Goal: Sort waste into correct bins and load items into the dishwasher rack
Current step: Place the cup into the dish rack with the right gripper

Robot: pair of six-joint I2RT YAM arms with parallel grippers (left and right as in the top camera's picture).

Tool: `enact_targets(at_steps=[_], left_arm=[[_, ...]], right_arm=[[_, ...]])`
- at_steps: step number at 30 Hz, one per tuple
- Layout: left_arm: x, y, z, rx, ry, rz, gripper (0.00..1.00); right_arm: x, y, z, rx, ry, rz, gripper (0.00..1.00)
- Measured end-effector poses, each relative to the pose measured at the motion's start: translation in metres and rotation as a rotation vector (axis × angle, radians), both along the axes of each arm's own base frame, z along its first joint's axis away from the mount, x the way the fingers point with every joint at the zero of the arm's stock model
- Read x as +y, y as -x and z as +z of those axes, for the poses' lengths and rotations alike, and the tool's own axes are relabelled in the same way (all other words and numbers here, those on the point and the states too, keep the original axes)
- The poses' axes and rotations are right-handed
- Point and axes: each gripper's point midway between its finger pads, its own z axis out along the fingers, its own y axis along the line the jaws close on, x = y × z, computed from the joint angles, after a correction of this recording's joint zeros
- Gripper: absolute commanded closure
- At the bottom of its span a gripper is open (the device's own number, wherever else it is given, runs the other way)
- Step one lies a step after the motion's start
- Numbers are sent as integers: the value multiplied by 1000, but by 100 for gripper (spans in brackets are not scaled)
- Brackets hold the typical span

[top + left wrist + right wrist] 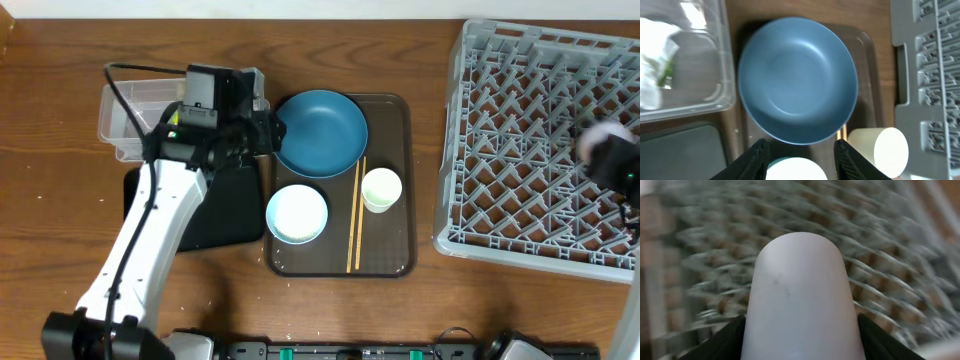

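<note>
The left gripper grabs the pale green cup by its rim (380, 186) (886, 151) next. That leaves the cup's bottom free for the handover to my right gripper for racking.
My left gripper (800, 144) is open and empty, hovering over the near rim of the large blue bowl (797, 85) on the brown serving tray (395, 255). The white bowl (297, 213), pale green cup (381, 188) and chopsticks (355, 215) also lie on that tray. A crumpled tissue (651, 55) and a green printed wrapper (667, 76) rest inside the clear tub (125, 115). The black tray (225, 215) lies in front of the tub. My right gripper (801, 322) is shut on a pinkish cup (800, 290) above the dishwasher rack (520, 150), at its right side.
The left arm (150, 230) stretches across the black tray from the table's front edge. Bare wood table (430, 60) shows between the serving tray and the rack. The right wrist view is blurred by motion.
</note>
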Motion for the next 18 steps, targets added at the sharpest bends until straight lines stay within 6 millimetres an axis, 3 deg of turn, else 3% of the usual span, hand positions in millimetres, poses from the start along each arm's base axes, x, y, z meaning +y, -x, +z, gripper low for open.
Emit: enact_targets(at_steps=[9, 11, 14, 15, 18], left_arm=[[6, -1, -2, -1, -35, 21, 54], [7, 0, -3, 0, -40, 21, 54], [8, 0, -3, 2, -44, 22, 54], [8, 0, -3, 3, -45, 20, 54], [8, 0, -4, 0, -49, 15, 48]], right_arm=[[-97, 40, -51, 170, -41, -358, 96], [-110, 45, -65, 202, -62, -396, 85], [-125, 50, -88, 245, -89, -438, 80], [-129, 49, -94, 249, -94, -444, 74], [-136, 43, -107, 251, -105, -447, 43]])
